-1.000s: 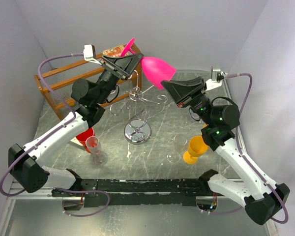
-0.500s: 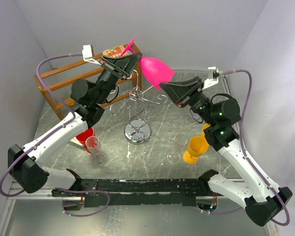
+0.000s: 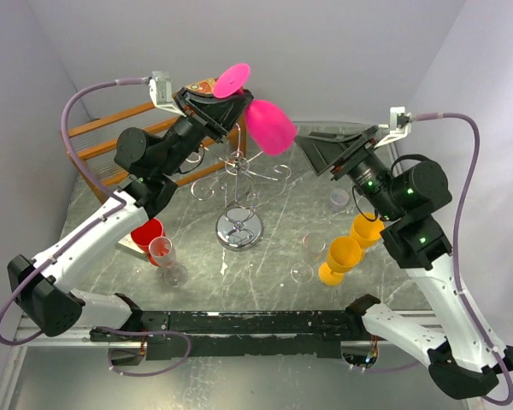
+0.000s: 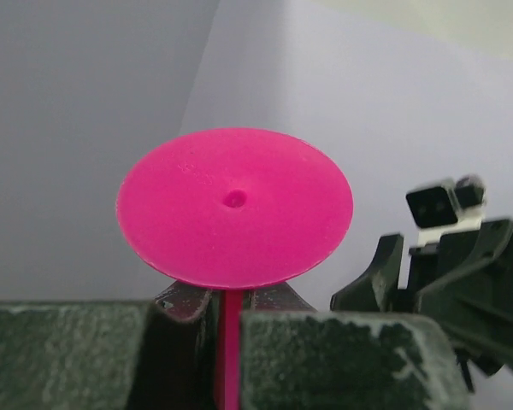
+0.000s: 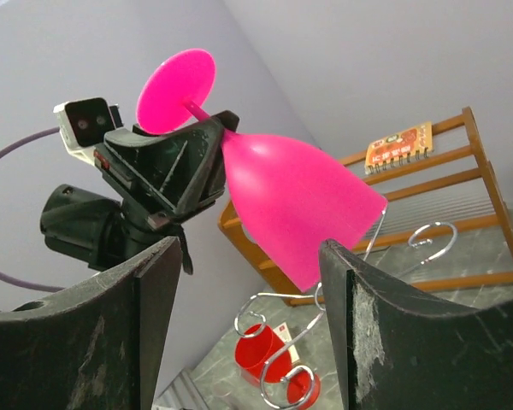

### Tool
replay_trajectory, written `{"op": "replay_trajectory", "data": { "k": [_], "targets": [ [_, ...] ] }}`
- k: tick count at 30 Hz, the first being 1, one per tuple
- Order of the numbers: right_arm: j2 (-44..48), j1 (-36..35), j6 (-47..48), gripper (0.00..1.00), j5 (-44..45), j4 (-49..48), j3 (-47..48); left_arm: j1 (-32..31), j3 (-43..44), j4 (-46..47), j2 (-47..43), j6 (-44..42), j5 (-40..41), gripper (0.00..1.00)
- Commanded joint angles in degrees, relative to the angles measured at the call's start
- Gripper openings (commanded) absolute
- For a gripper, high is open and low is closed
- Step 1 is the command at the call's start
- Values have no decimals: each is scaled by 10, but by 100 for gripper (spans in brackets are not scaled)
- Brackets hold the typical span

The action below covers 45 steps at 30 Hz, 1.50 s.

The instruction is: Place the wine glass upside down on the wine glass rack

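My right gripper grabs the edge of the wine glass's flat foot next, since the pink wine glass's stem then stays free to slot into the rack (image 3: 238,229).
The pink wine glass (image 3: 269,126) hangs tilted in the air above the wine glass rack (image 3: 238,229), foot up and mouth down to the right. My left gripper (image 3: 238,97) is shut on its thin stem, just under the round foot (image 3: 232,79). In the left wrist view the foot (image 4: 235,207) fills the middle and the stem (image 4: 230,350) runs down between the pads of the left gripper (image 4: 227,363). My right gripper (image 3: 315,147) stands open to the right of the bowl, apart from it. The right wrist view shows the bowl (image 5: 299,209) beyond the open right gripper (image 5: 250,325), with the rack's scroll arms (image 5: 282,363) below.
A brown wooden shelf (image 3: 111,141) stands at the back left. Red cups (image 3: 147,235) and a clear flute (image 3: 167,256) sit left of the rack's base. Yellow cups (image 3: 342,256), a clear stemmed glass (image 3: 306,256) and a small clear glass (image 3: 339,200) stand on the right.
My right gripper has opened, let go of the pink bowl and drawn back to the right. My left gripper shut on the stem and raised the glass, turning its foot upward.
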<state>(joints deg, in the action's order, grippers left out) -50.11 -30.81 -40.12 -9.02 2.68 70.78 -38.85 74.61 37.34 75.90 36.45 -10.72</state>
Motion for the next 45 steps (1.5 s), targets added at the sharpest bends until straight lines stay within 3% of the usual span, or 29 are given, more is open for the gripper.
{"op": "replay_trajectory", "data": {
  "k": [1,6,10,16,26,31,35,39,44,45],
  "targets": [
    [-21,-2,9,65,-32,65,59,-3,38,36,14,-152,-125,7],
    [-42,-2,-34,65,-95,38,97,-3,29,92,32,-247,-218,7],
    [-62,-2,-93,63,-142,-4,101,-3,37,89,47,-318,-237,7],
    [-94,-2,-159,53,-112,-3,113,-3,34,65,50,-395,-255,7],
    [-128,-2,-215,41,-122,-19,124,-4,26,60,52,-409,-270,7],
    [-131,-2,-226,35,-89,21,131,-4,25,69,55,-399,-277,7],
    [-159,-1,-237,29,-71,108,171,-4,24,59,55,-416,-289,7],
    [-179,-1,-253,26,-83,110,179,-4,19,55,51,-428,-287,7],
    [-175,-1,-259,0,-74,100,173,-4,16,61,44,-422,-286,8],
    [-172,-1,-259,0,-67,99,171,-4,14,62,41,-417,-280,14]
  ]
}}
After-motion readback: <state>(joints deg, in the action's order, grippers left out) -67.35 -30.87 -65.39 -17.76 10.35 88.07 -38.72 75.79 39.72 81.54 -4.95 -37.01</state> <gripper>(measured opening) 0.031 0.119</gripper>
